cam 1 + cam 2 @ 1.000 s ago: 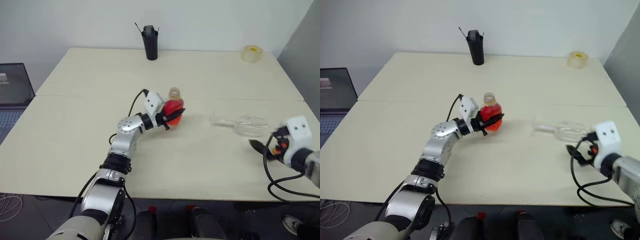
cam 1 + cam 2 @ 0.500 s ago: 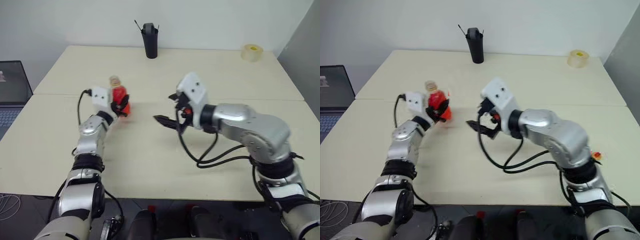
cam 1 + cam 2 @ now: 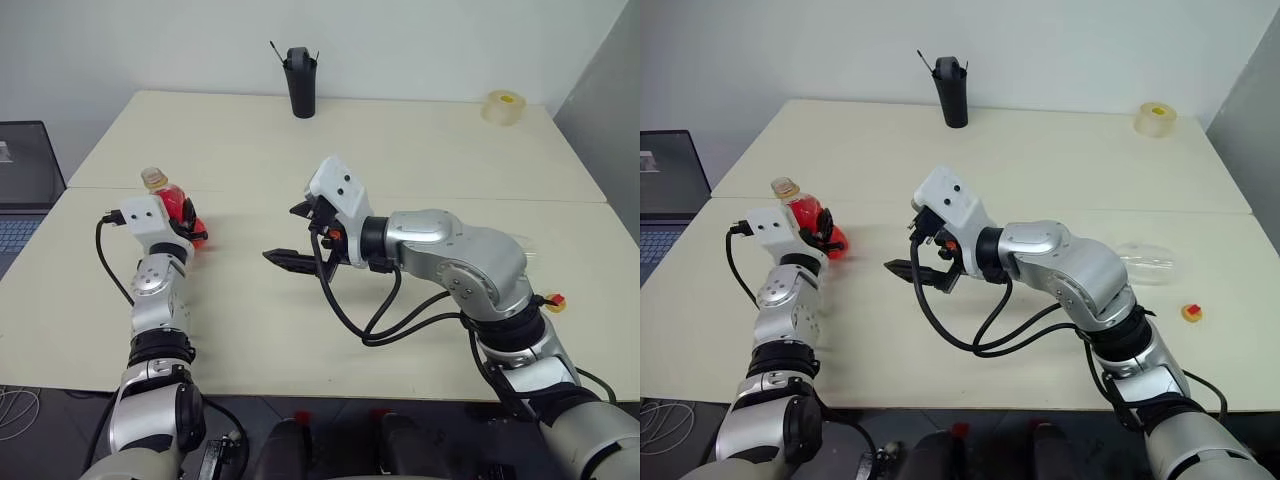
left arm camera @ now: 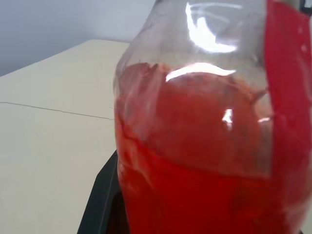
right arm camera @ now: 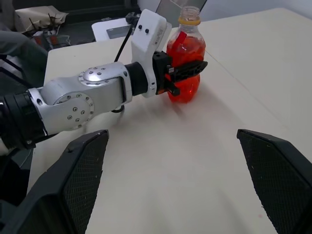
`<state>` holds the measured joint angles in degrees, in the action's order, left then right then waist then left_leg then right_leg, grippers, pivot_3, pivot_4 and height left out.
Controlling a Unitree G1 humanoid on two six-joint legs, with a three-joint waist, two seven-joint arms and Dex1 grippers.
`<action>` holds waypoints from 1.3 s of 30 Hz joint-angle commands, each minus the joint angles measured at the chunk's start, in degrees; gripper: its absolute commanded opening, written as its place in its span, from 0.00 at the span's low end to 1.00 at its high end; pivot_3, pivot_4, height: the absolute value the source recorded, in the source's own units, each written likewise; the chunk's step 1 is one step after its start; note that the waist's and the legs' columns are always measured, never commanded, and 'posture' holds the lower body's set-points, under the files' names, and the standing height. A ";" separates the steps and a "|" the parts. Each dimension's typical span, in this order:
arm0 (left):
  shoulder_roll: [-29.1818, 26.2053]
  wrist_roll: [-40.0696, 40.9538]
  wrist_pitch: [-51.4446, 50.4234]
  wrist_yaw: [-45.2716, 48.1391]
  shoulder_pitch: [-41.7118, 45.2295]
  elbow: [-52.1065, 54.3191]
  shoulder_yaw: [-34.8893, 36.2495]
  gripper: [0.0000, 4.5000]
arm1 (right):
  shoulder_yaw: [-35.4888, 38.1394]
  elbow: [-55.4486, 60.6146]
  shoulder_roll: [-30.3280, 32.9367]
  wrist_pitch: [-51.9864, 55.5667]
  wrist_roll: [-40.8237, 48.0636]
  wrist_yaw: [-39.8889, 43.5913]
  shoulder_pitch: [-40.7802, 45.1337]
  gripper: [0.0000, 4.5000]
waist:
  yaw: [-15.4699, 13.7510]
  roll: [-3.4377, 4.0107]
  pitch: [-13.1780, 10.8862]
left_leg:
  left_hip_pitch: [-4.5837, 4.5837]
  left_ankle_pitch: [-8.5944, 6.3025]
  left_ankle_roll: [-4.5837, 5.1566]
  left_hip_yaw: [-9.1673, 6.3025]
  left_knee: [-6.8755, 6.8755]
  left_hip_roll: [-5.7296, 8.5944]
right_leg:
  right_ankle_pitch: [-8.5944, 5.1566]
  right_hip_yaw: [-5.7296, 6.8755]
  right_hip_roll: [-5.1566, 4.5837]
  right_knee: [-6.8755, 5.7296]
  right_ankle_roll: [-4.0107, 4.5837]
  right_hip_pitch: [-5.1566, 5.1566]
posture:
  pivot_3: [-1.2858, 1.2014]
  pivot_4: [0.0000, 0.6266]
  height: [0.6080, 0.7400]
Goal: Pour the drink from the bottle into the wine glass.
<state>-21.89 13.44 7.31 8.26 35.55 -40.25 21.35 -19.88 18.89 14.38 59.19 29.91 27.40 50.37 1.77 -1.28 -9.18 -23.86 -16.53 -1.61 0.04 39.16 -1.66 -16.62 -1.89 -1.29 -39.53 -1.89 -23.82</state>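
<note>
My left gripper opens now, since the red bottle (image 3: 172,198) (image 4: 204,146) is upright with its lower end down on the pale tabletop, so the bottle would stand.
The bottle (image 3: 172,203) stands upright at the table's left, its neck uncapped. It is about half full of the red drink (image 4: 195,161). My left gripper (image 3: 190,226) is shut on its rounded body. My right gripper (image 3: 282,234) hovers open over the table's middle and points left toward the bottle. In the right wrist view its fingers (image 5: 83,180) stand wide apart, with the bottle (image 5: 185,63) some way ahead between them. The wine glass (image 3: 1145,262) lies on its side at the right, partly behind my right arm.
A tall black cup (image 3: 298,85) stands at the back centre. A roll of tape (image 3: 503,105) sits at the back right. A small red and yellow cap (image 3: 1189,313) lies near the right edge. A laptop (image 3: 20,190) sits on a separate surface to the left.
My left gripper carried the bottle from the table's middle to the left. My right arm swung in from the right edge to the middle, still open. The glass stayed where it lay.
</note>
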 commanded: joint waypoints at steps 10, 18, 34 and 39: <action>1.60 1.59 0.52 -3.31 -2.44 0.60 1.69 0.75 | 1.14 1.01 -1.14 -1.38 -2.19 1.47 0.62 1.00 | 0.26 -0.01 0.09 | 0.15 0.00 0.00 0.08 -0.09 -0.01 | 0.00 -0.13 0.00 -0.07 0.01 -0.01 | 0.52 0.24 1.00; 0.82 0.19 0.19 -3.96 -5.16 2.47 1.39 0.99 | 2.20 0.02 -1.29 -2.75 -3.60 1.30 0.63 1.00 | 0.25 -0.04 0.12 | 0.07 0.01 -0.01 0.15 -0.09 0.02 | 0.00 -0.20 0.00 -0.34 0.01 -0.20 | 0.52 0.24 1.00; 1.72 4.59 -17.75 1.13 -28.43 35.72 0.84 0.99 | 3.47 1.87 1.02 -2.29 -3.90 2.23 -0.28 1.00 | 1.14 -0.05 0.12 | 0.08 -0.08 0.14 0.13 -0.13 -0.07 | -0.01 -0.27 -0.13 -0.34 0.02 -0.26 | 0.52 0.24 1.00; -2.35 10.07 -19.50 17.61 -46.05 55.75 -5.00 0.99 | 8.20 6.07 4.69 2.78 -0.77 1.93 -4.03 1.00 | 1.14 -0.10 0.14 | 0.06 -0.10 0.15 0.15 -0.21 -0.05 | -0.02 -0.43 -0.31 -0.25 0.04 -0.23 | 0.52 0.24 1.00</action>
<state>-22.18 21.52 -12.02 21.15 -8.07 8.46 17.05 -14.22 20.85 18.46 60.06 27.05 29.23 46.96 2.91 -1.37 -9.04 -23.81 -16.63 -1.45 0.17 38.96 -1.73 -16.66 -2.29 -1.60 -39.72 -1.81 -24.05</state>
